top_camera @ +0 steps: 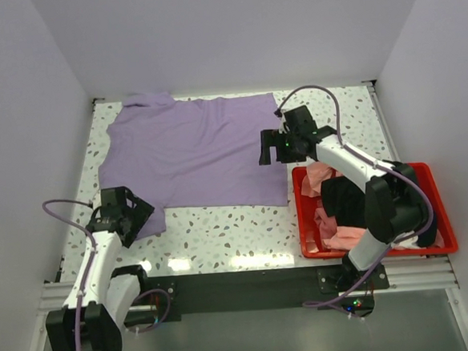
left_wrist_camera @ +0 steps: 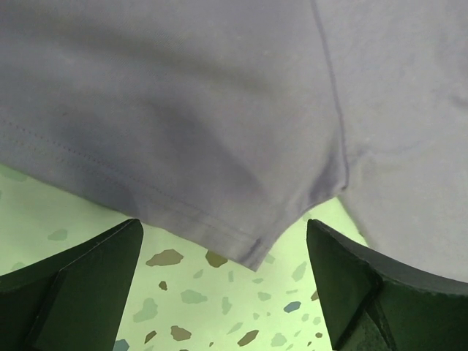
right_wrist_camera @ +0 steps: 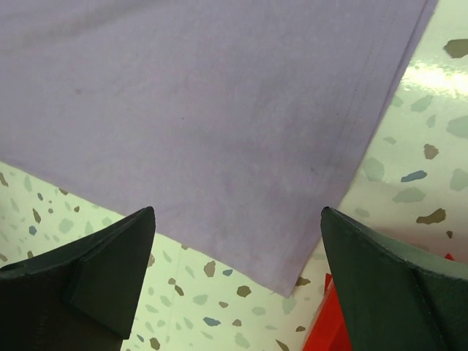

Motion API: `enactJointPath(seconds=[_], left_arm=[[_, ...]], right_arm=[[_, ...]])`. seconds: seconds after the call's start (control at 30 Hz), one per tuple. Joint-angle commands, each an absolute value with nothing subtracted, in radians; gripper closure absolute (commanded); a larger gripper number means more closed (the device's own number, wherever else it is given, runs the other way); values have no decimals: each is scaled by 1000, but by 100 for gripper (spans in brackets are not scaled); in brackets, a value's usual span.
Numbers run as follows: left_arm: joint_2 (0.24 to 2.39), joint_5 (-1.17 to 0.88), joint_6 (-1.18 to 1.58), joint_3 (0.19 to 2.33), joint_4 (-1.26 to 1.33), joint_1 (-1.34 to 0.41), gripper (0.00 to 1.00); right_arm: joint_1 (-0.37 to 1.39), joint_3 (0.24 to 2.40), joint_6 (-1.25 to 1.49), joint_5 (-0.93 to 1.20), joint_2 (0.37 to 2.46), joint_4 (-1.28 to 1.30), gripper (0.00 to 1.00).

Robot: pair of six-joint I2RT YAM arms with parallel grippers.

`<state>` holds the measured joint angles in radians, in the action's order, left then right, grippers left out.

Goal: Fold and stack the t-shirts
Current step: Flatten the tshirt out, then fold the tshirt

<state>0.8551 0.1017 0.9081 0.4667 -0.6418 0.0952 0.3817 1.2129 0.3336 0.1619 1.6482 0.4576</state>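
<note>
The near side of the lavender t-shirt should be folded over the t-shirt's body, so my left gripper will next grab the lavender t-shirt's near sleeve by its hemmed corner (top_camera: 163, 229) (left_wrist_camera: 251, 256).
A large lavender t-shirt (top_camera: 192, 150) lies spread flat on the speckled table (top_camera: 222, 228). My left gripper (top_camera: 140, 214) hovers open at its near-left sleeve. In the left wrist view the sleeve's hemmed corner (left_wrist_camera: 252, 252) lies between the fingers of my left gripper (left_wrist_camera: 227, 289), untouched. My right gripper (top_camera: 266, 149) hangs open over the shirt's right edge. The right wrist view shows my right gripper (right_wrist_camera: 238, 281) above the shirt's hem corner (right_wrist_camera: 285, 281). More t-shirts, salmon-pink (top_camera: 343, 236) and black (top_camera: 344, 200), lie crumpled in the red bin (top_camera: 305, 219).
The red bin (right_wrist_camera: 329, 329) stands at the near right, close beside the lavender shirt's corner, with the right arm reaching over it. White walls close in the table at the back and both sides. Bare speckled surface runs along the near edge.
</note>
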Motion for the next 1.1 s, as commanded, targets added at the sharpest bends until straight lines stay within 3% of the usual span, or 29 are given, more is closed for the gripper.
enactJointPath(seconds=[0.0, 0.17, 0.47, 0.7, 0.93, 1.03, 1.07], left_arm=[[910, 112, 979, 451, -620, 92, 2], [977, 141, 986, 446, -607, 92, 4], [1061, 198, 1005, 443, -580, 94, 26], [1138, 287, 1028, 468, -592, 95, 38], [1151, 268, 1020, 449, -560, 95, 64], [1152, 267, 1019, 442, -549, 95, 83], [1151, 256, 1017, 437, -537, 95, 94]], right_arm=[[382, 1224, 344, 103, 1574, 457, 1], [382, 1233, 347, 112, 1595, 471, 1], [382, 1230, 345, 103, 1601, 483, 1], [383, 1207, 350, 80, 1583, 488, 1], [385, 1175, 368, 48, 1559, 517, 1], [439, 1166, 345, -35, 1559, 560, 1], [460, 1164, 336, -50, 1562, 577, 1]])
